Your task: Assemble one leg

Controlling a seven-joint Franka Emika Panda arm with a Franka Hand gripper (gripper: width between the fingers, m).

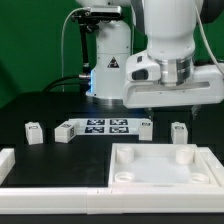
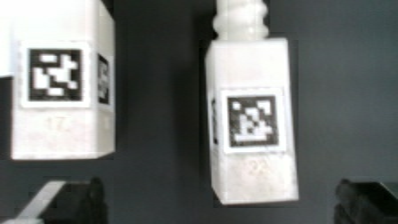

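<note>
I should next grab the white leg with my gripper by its tagged end (image 1: 179,132) (image 2: 254,150). Its screw peg then stays free to go into the tabletop's corner socket.
Several small white legs with tags lie on the dark table in the exterior view: one (image 1: 145,127) at the marker board's right end, one (image 1: 179,131) further to the exterior view's right, and two at the left (image 1: 34,130) (image 1: 65,130). My gripper (image 1: 150,104) hangs just above the leg furthest to the exterior view's right. In the wrist view that leg (image 2: 249,110) lies lengthwise, with a screw peg on its far end. Its near end is still below my open fingers (image 2: 63,205), without touching them. My gripper (image 2: 214,205) is empty. A second leg (image 2: 63,90) lies beside it.
The marker board (image 1: 105,125) lies flat at the table's middle. A large white square tabletop (image 1: 128,176) with round corner sockets sits at the front right. A white frame piece (image 1: 8,162) runs along the front left edge. The robot's base stands behind.
</note>
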